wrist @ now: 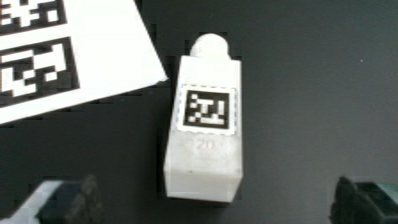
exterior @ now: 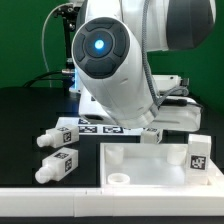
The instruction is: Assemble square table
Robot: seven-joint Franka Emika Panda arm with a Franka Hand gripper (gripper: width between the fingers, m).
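Observation:
My gripper should next grab the white leg by its square end [wrist: 205, 178], so the round end stays free to enter the table top's corner hole.
The white square table top [exterior: 150, 166] lies at the front of the exterior view's right, rim up, with a corner hole [exterior: 120, 178]. A tagged white piece [exterior: 197, 153] stands upright on its right side. Two white legs [exterior: 62, 133] [exterior: 57, 167] lie on the black table at the left. Another leg [wrist: 208, 120] lies under my gripper [wrist: 210, 205], tag up; it also shows in the exterior view [exterior: 152, 135]. The dark fingers [wrist: 54, 200] stand wide apart on either side of the leg's square end, not touching it. The gripper [exterior: 160, 125] is open and mostly hidden by the arm.
The marker board [exterior: 100, 125] lies behind the legs, and its corner [wrist: 63, 55] sits close beside the leg under the gripper. A white bar [exterior: 60, 205] runs along the front edge. The big arm body [exterior: 110, 55] blocks the middle of the exterior view.

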